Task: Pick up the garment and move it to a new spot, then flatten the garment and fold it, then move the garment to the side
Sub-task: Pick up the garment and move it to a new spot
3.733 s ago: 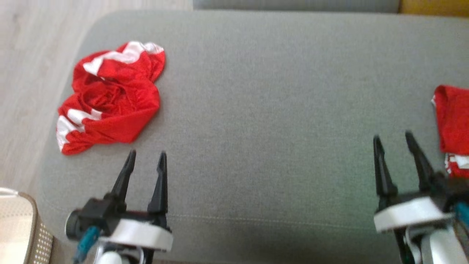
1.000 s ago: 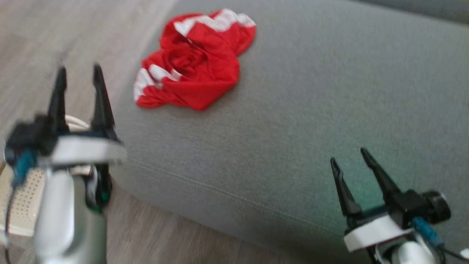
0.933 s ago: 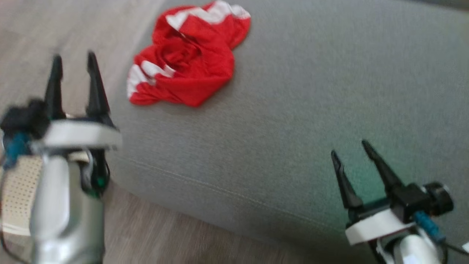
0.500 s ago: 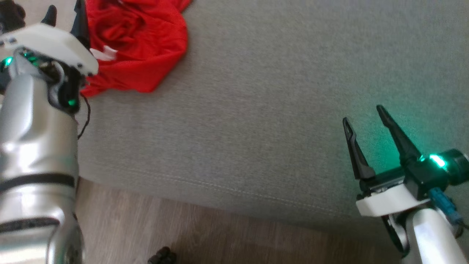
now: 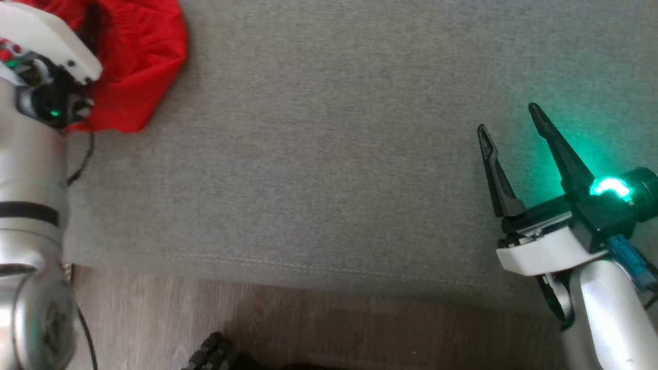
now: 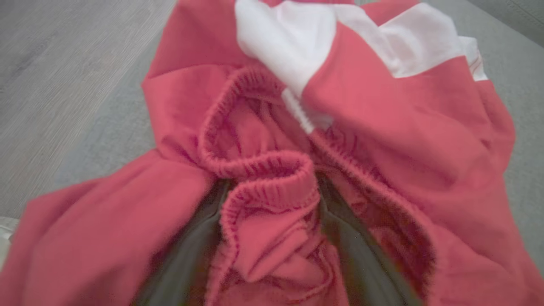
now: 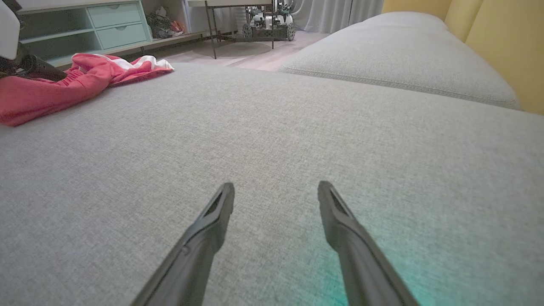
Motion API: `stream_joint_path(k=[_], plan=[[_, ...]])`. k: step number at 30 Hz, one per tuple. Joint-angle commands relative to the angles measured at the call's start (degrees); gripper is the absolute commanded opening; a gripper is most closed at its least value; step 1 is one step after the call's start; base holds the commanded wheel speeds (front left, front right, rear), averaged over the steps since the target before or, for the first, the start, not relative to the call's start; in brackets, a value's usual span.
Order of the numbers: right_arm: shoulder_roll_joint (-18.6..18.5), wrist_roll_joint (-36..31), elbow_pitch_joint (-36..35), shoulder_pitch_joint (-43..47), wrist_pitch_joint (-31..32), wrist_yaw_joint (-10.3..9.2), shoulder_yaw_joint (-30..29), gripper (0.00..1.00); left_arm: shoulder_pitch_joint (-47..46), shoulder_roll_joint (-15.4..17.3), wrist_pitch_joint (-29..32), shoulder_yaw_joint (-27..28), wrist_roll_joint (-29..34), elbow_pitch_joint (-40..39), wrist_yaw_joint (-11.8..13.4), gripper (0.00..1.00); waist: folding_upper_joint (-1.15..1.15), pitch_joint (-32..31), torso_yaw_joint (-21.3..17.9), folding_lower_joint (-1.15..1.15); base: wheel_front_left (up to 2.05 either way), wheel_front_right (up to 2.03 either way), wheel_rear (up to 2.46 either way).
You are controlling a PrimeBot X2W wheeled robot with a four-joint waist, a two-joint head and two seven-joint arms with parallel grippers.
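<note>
My left gripper grabs the garment's elastic waistband fold (image 6: 271, 191) next, to carry it to a new spot on the grey cushion.
The garment (image 5: 139, 67) is a crumpled red piece with white panels, lying at the left end of the grey sofa cushion (image 5: 329, 154). In the head view my left wrist covers part of it at the top left corner. In the left wrist view the garment (image 6: 382, 127) is very close, and my left gripper (image 6: 272, 187) stands open, its dark fingers (image 6: 191, 255) sunk into the cloth on either side of a fold of the elastic waistband. My right gripper (image 5: 508, 118) is open and empty over bare cushion far to the right; the right wrist view shows the gripper (image 7: 276, 186) and the garment (image 7: 51, 89) far off.
Wooden floor (image 5: 308, 329) runs along the cushion's near edge, with a dark wheeled part (image 5: 211, 352) at the bottom. Beyond the sofa stand a mint drawer cabinet (image 7: 85, 25) and a wheeled machine (image 7: 267, 25). A second cushion (image 7: 399, 55) and a yellow backrest (image 7: 501, 38) lie at the right.
The head camera has swung, shifting the whole picture. My left gripper has gone forward from beside the sofa into the garment. The right gripper has moved down and across, still open.
</note>
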Motion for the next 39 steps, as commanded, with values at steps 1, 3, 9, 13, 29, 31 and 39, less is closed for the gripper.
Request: stream_joint_path(k=[1,3,9,13,29,31,39], plan=[[0.16,0.46,-1.67,0.07,-0.52,-0.02,1.77,1.0,-0.35,3.26,1.29,0.08,-0.49,0.19,-0.32,1.0,0.0,1.07,-1.32,-0.02,0.0,0.0,0.0],[0.44,0.52,-1.71,-0.55,-0.52,-0.02,2.27,1.0,-0.2,3.73,1.71,-0.2,-0.99,1.29,-0.33,1.0,0.0,1.68,-2.06,-0.02,0.0,0.0,0.0],[1.41,0.99,-1.5,-1.17,-0.52,-0.02,2.12,1.0,1.1,4.61,0.32,-1.18,-1.7,3.35,-0.33,0.78,0.0,2.0,-3.41,-0.02,0.0,0.0,0.0],[1.74,1.35,-0.92,-1.31,-0.52,-0.02,2.04,1.0,1.65,4.82,-2.73,-2.04,-2.94,2.28,-0.33,0.0,0.0,1.06,-3.81,-0.02,0.0,0.0,0.0],[3.79,4.37,2.18,0.6,-0.52,-0.02,2.73,1.0,5.94,7.99,-22.72,-17.04,-7.92,-12.9,-0.34,0.0,0.0,-11.7,-3.73,-0.02,0.0,0.0,0.0],[3.93,4.6,2.29,0.94,-0.52,-0.02,2.68,1.0,6.4,8.29,-23.31,-18.3,-8.16,-14.05,-0.34,0.0,0.0,-12.79,-3.89,-0.02,0.0,0.0,0.0],[4.61,6.49,2.35,4.62,-0.52,-0.02,2.08,1.0,11.7,8.36,-26.08,-28.11,-9.75,-24.52,-0.34,0.0,0.0,-21.55,-7.17,-0.02,0.0,0.0,0.0]])
